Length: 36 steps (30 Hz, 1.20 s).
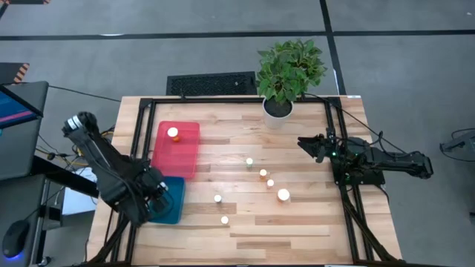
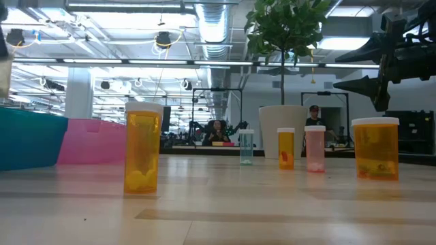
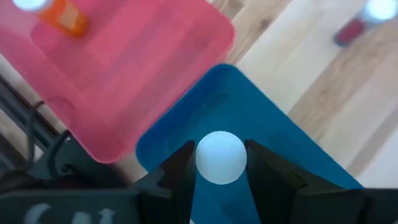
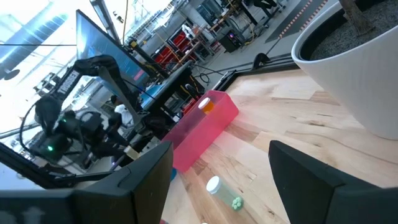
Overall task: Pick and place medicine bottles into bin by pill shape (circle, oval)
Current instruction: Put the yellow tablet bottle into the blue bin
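The white-capped bottle [image 3: 221,157] hangs high above the blue bin's bottom in the left wrist view. My left gripper needs to keep holding it until it is lower in the bin.
My left gripper [image 1: 159,195] is over the blue bin [image 1: 175,211] at the table's left, shut on a white-capped medicine bottle [image 3: 220,157]. One orange bottle [image 1: 173,133] stands upright in the pink bin [image 1: 185,152] just beyond it. Several white-capped bottles stand upright on the wood at the table's middle, among them a larger one [image 1: 283,195], a small one [image 1: 249,161] and a near one [image 1: 225,219]. My right gripper [image 1: 306,144] is open and empty at the table's right, above the wood, pointing toward the bottles. My left gripper pinches the bottle between its two fingers [image 3: 179,167], one on each side of the round white cap [image 3: 206,163]. The fingers point down from above. The bottle stands upright in the hold over the blue bin's floor [image 3: 261,118]; its body is hidden under the cap.
A potted plant [image 1: 286,70] stands at the table's far edge, near my right arm. A black metal frame [image 1: 141,126] runs along the table's edges. In the low view an amber bottle [image 2: 143,146] stands nearest, others [image 2: 376,148] farther right.
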Tool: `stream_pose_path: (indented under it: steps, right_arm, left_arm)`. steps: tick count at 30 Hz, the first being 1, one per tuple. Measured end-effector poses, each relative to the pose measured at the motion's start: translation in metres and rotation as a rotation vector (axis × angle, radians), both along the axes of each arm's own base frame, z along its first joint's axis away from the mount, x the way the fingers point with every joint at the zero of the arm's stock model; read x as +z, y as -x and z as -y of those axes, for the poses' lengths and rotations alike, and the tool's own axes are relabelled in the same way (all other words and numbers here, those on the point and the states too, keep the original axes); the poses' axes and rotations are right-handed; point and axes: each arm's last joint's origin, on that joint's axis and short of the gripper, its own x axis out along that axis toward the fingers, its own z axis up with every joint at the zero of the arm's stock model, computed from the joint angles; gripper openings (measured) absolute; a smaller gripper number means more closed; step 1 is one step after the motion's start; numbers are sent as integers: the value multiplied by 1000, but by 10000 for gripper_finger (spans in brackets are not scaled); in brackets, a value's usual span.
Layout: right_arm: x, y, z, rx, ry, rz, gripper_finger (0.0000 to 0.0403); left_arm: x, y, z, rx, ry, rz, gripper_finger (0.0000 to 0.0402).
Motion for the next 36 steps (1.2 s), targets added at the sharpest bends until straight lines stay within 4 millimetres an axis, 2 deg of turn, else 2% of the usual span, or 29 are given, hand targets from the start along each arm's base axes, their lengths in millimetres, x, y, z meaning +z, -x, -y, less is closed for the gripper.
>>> stream_pose_path:
  steps: [8,17,23,32,36]
  right_arm:
    - [0,0,0,0,-1,1,276]
    - [0,0,0,0,-2,2,276]
    - [0,0,0,0,-2,2,276]
    - [0,0,0,0,0,1,276]
    - [0,0,0,0,0,1,276]
  left_arm:
    - [-35,7,-6,64,-32,-10,129]
    - [-69,8,-7,65,29,4,124]
    - [-76,13,-10,83,30,-56,124]
    - [-76,12,-10,77,24,-56,124]
    - [-76,12,-10,77,24,-56,142]
